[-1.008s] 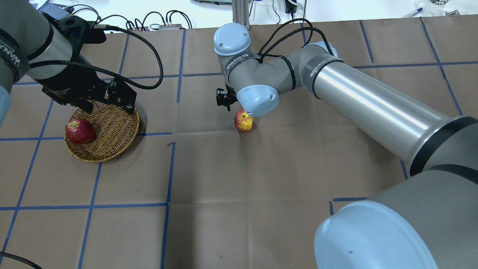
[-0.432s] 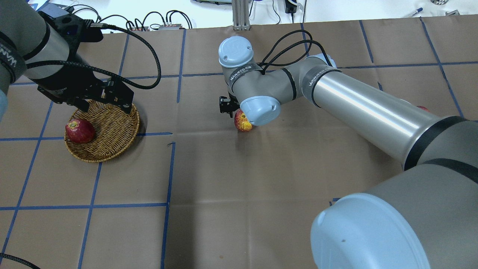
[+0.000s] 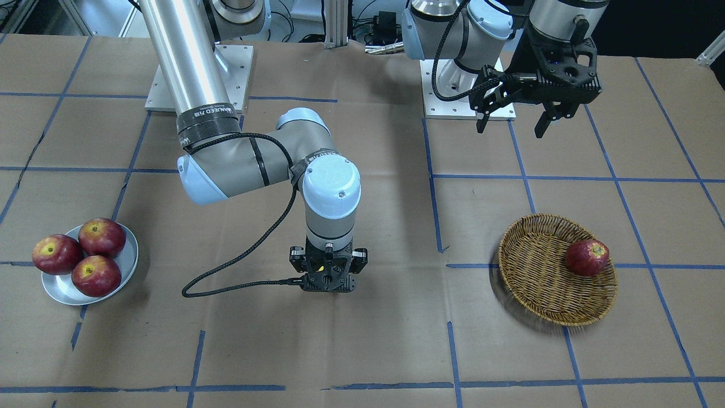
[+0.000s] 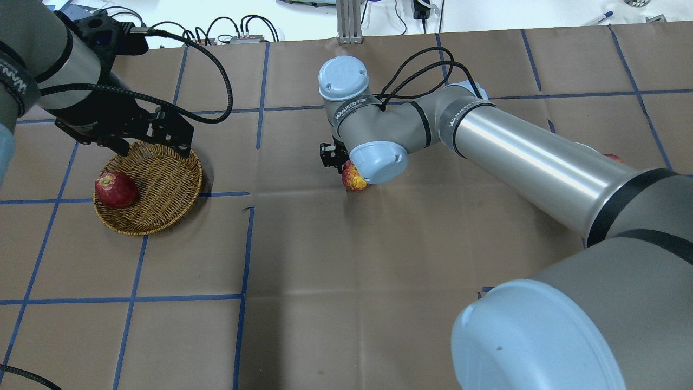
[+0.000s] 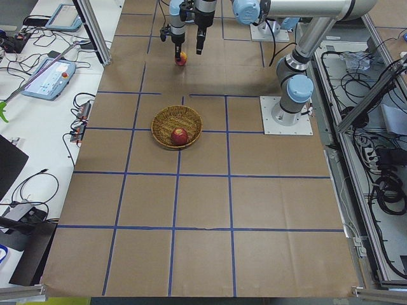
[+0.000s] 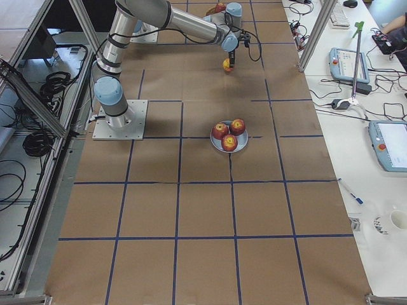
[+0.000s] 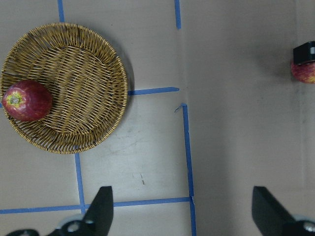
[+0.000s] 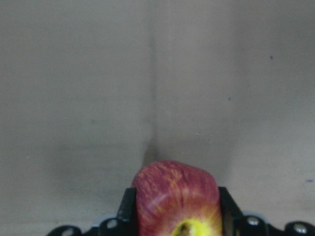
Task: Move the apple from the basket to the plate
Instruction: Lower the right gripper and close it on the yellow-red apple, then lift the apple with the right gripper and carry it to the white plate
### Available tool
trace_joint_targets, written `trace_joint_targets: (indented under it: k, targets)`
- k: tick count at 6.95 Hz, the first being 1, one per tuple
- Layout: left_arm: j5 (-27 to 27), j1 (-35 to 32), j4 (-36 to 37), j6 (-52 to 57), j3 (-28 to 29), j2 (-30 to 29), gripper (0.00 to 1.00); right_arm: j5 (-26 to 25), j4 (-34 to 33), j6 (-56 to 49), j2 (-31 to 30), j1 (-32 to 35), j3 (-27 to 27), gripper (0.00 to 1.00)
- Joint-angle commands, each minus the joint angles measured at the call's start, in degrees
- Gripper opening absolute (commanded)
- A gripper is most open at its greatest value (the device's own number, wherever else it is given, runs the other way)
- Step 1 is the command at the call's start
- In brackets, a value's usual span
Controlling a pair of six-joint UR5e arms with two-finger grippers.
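Note:
My right gripper is to add the pinkish-red apple to the plate, so it needs to keep holding the apple by its rounded sides around the yellow stem patch (image 8: 176, 196) and carry it there next.
The pinkish-red apple (image 4: 353, 177) with a yellow patch rests on the brown table at mid-table, outside the basket. It fills the bottom of the right wrist view (image 8: 177, 196). My right gripper (image 3: 328, 279) points straight down over it, closed on it, with one finger (image 8: 129, 206) pressed against each side. The wicker basket (image 4: 157, 216) holds one darker red apple (image 4: 115, 189). My left gripper (image 4: 153, 142) hangs open and empty above bare table, off to the basket's side. The silvery plate (image 3: 129, 260) lies at the table's other side.
Three red apples (image 3: 79, 249) fill the plate. The right arm's elbow and cable (image 3: 238, 277) stretch across mid-table. Blue tape lines grid the brown paper. Both arm bases (image 3: 464, 90) stand at the robot's edge of the table.
My right gripper has come down over the apple on the table, so that its fingers now flank it. My left gripper has drifted slightly away from the basket.

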Motion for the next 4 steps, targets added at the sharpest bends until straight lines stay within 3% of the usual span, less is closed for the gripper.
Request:
trace_joint_targets:
  k: [1,4]
  targets:
    - [0.00,-1.54,-0.12,0.44,0.09,-0.57,0.99,0.17,3.40,-0.03,-1.79,-0.47,-3.31,0.39]
    - [0.44,-4.00,-0.47,0.53,0.00,-0.75,0.99,0.26,18.32,-7.01,-9.85,-6.59,-7.72,0.36]
